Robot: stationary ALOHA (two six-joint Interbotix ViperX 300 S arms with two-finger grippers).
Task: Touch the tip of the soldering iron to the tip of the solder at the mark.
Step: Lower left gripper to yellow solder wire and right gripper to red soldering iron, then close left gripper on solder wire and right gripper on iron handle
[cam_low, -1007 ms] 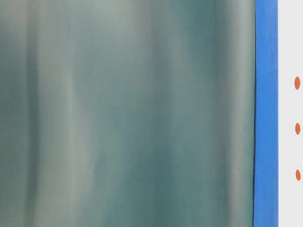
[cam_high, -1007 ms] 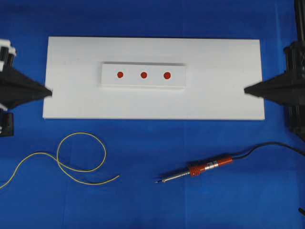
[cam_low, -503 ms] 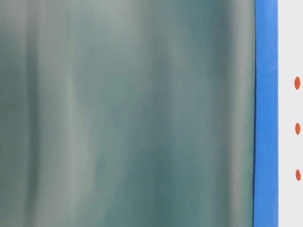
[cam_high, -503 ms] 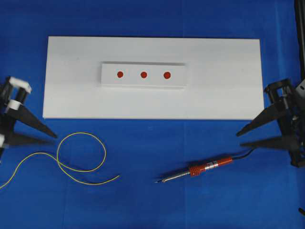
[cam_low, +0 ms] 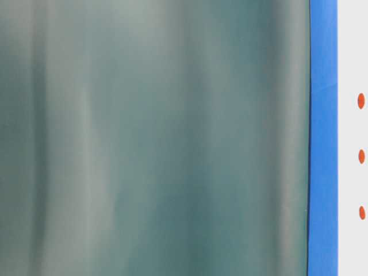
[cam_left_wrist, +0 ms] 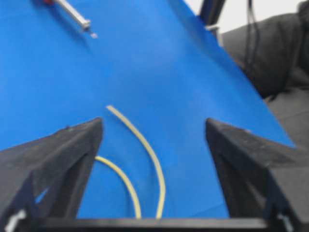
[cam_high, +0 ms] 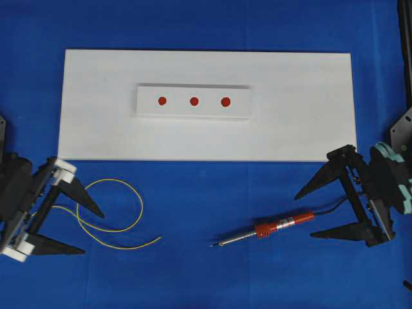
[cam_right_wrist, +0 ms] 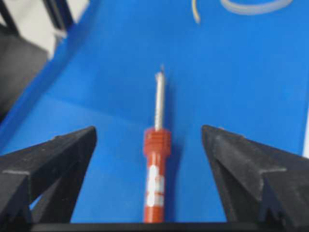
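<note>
The solder's tip must stay free to meet the soldering iron (cam_high: 267,230), so I should next grab the solder with my left gripper by the part behind that tip (cam_high: 98,241).
The soldering iron (cam_high: 267,230) lies on the blue cloth at the lower right, its dark tip pointing left. My right gripper (cam_high: 304,217) is open just right of it, and in the wrist view the red handle (cam_right_wrist: 155,164) lies between the wide-spread fingers, untouched. The thin yellow solder (cam_high: 141,207) loops on the cloth at the lower left. My left gripper (cam_high: 93,234) is open over the loop's left part, and two strands of it (cam_left_wrist: 145,145) run between the fingers. Three red marks (cam_high: 194,101) dot a raised white block.
The block sits on a large white board (cam_high: 309,116) across the far half of the cloth. The iron's black cord (cam_high: 331,207) trails right under my right gripper. A blurred grey-green surface fills most of the table-level view, with the red marks (cam_low: 361,156) at its right edge.
Both grippers have gone from shut to wide open. They have moved from the board's side edges toward the near side, the left to the solder, the right to the iron.
</note>
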